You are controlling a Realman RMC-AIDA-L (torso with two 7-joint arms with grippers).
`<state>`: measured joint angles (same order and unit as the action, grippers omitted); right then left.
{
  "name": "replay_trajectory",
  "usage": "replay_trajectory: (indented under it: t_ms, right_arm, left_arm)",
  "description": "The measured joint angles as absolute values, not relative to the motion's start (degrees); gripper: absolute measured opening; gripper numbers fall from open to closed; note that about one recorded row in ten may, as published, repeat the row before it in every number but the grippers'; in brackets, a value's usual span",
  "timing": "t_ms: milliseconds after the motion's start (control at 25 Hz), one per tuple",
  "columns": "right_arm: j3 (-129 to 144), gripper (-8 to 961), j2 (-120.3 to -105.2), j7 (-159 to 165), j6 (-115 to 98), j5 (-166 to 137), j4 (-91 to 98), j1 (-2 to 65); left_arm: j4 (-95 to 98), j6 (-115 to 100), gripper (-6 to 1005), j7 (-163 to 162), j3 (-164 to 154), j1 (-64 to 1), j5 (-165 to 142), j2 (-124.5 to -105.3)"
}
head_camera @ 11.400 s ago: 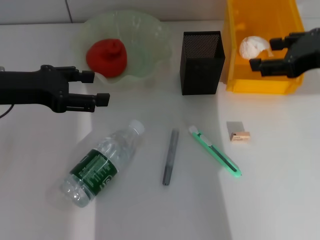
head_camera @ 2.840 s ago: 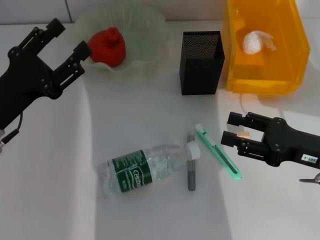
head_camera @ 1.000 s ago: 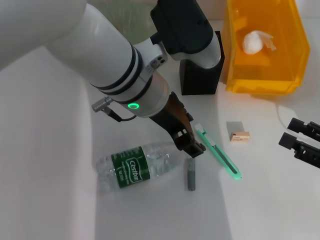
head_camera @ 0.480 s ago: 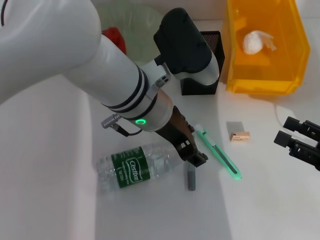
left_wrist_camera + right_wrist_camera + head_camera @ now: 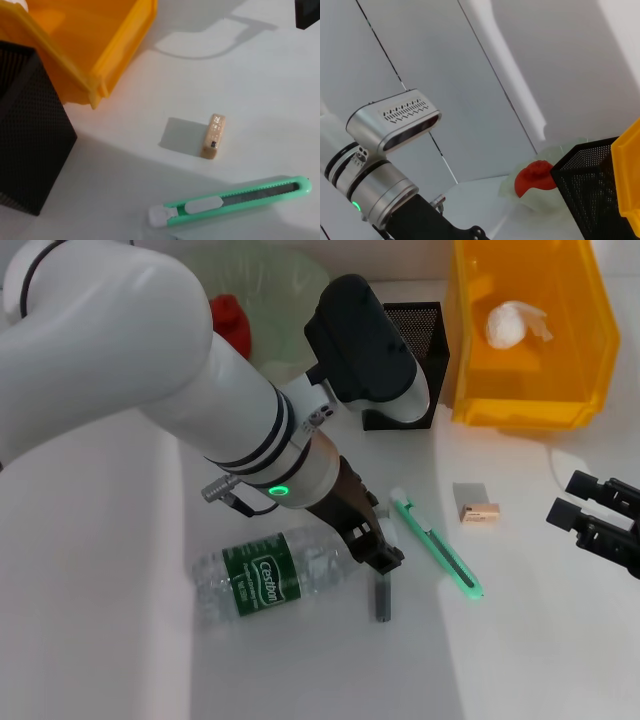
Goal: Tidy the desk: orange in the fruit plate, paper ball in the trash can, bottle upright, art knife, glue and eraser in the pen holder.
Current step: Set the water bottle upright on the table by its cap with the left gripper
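My left gripper should close now on the bottle's neck at the cap end, because the gripper's fingers reach down around the neck in the head view.
The clear bottle with a green label lies on its side. My left gripper is down at its cap end, hiding the cap. The grey glue stick lies just beside it. To the right lie the green art knife and the eraser. The black mesh pen holder stands behind. The orange sits in the green fruit plate. The paper ball lies in the yellow trash can. My right gripper is open at the right edge.
My white left arm stretches across the left and middle of the desk and covers part of the plate and pen holder. In the right wrist view the pen holder and orange appear beyond the left arm.
The left arm has swung in from the far left and come down at the bottle's cap end, shifting only slightly in the last half second. The right gripper has drawn back rightward from the art knife.
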<state>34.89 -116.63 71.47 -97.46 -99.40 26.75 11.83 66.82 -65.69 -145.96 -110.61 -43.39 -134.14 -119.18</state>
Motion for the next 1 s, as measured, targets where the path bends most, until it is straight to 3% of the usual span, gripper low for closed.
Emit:
replay_trajectory:
  t_ms: [360, 560, 720, 1000]
  right_arm:
    - [34.9, 701, -116.63, 71.5, -96.8, -99.4, 26.7, 12.4]
    - [34.9, 701, -116.63, 71.6, -96.7, -99.4, 26.7, 12.7]
    - [34.9, 701, -116.63, 71.7, -96.2, -99.4, 26.7, 12.8]
    - [34.9, 701, -116.63, 71.7, -96.0, -99.4, 26.7, 12.9]
  left_arm:
    - [66.4, -65.3, 703, -145.7, -110.9, -43.4, -134.2, -119.17]
    - [65.8, -65.3, 638, -145.7, -111.7, -43.6, -134.2, -119.18]
    - [65.7, -65.1, 509, -145.7, -112.1, -43.6, -134.2, -119.17]
    - [65.7, -65.0, 486, -145.7, -112.1, -43.6, -134.2, -119.18]
